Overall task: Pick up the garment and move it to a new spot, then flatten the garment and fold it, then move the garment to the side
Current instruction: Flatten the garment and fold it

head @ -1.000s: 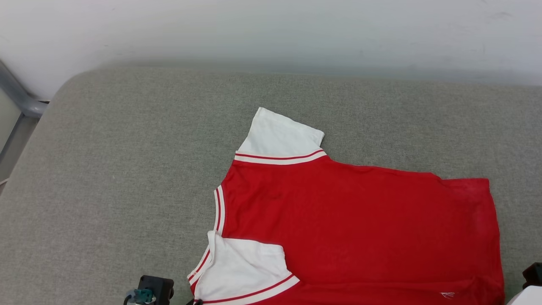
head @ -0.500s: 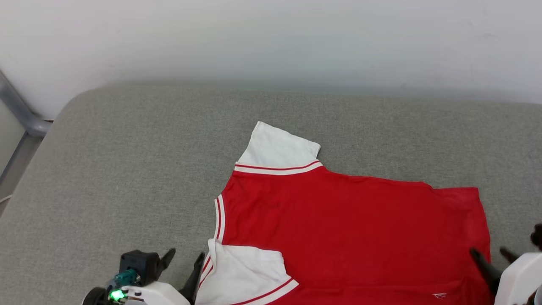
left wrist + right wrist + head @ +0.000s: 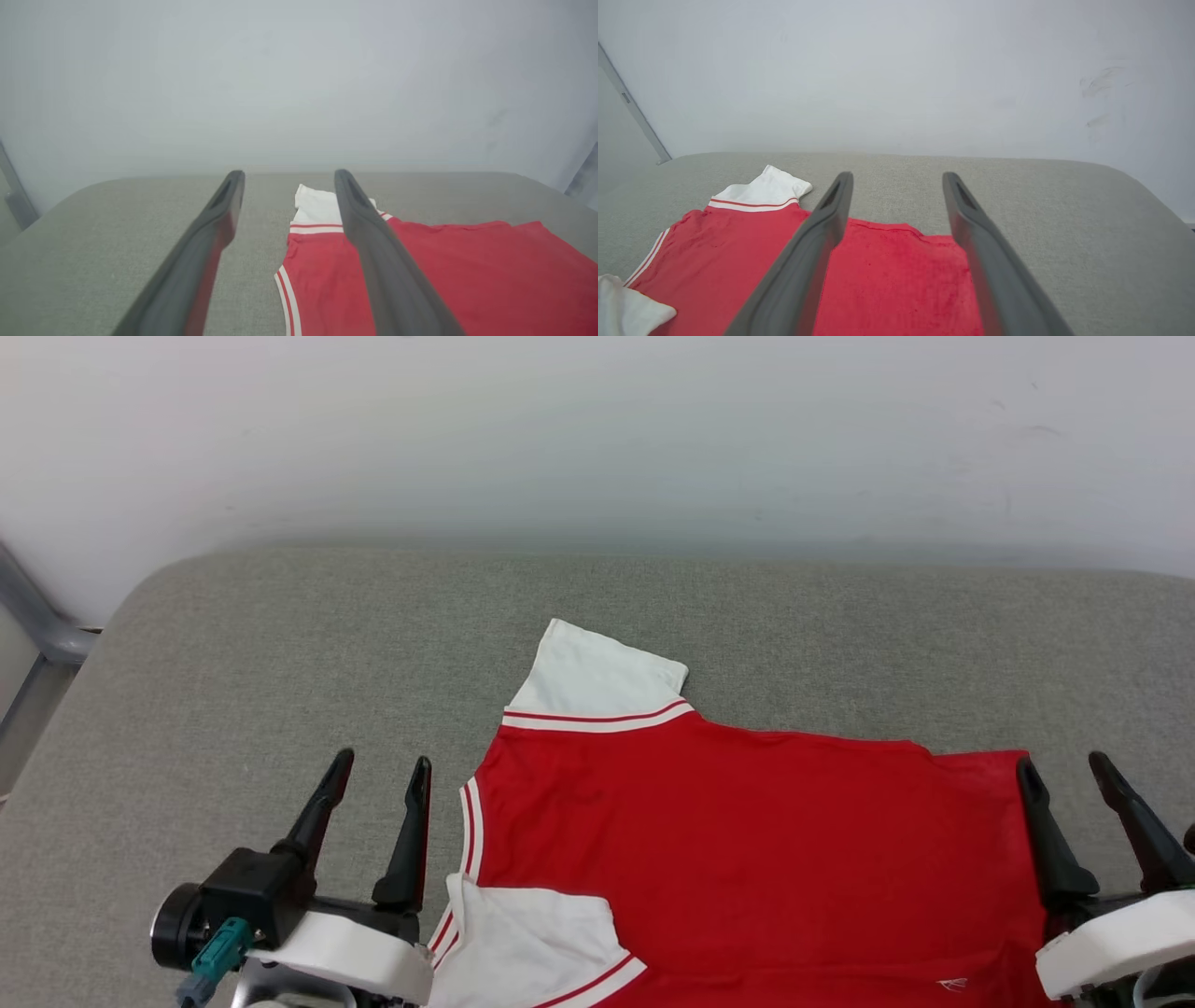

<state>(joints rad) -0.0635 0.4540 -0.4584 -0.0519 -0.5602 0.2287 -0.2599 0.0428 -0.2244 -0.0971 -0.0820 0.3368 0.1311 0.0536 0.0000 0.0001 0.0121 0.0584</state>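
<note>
The far white sleeve still sticks out from the red body (image 3: 739,840), so the left gripper should grab that sleeve by its outer edge (image 3: 611,645) next.
The garment (image 3: 747,859) is a red T-shirt with white sleeves and striped trim, lying flat on the grey cushioned surface (image 3: 280,653), collar to the left, hem to the right. One white sleeve (image 3: 597,677) points away; the near sleeve (image 3: 532,938) is folded onto the red body. My left gripper (image 3: 381,770) stands open just left of the collar, nothing between its fingers. At the hem's right edge my right gripper (image 3: 1064,765) is open too, holding nothing. The left wrist view shows the garment (image 3: 467,275) beyond the open left gripper (image 3: 287,179). The right wrist view shows the garment (image 3: 887,275) under the open right gripper (image 3: 896,179).
A pale wall (image 3: 597,429) rises behind the cushion. A grey metal frame (image 3: 37,625) stands off the cushion's left edge. Bare cushion stretches left of the garment and behind it.
Both grippers went from shut to open and rose into the head view beside the garment. The head camera shifted. The garment lies as before.
</note>
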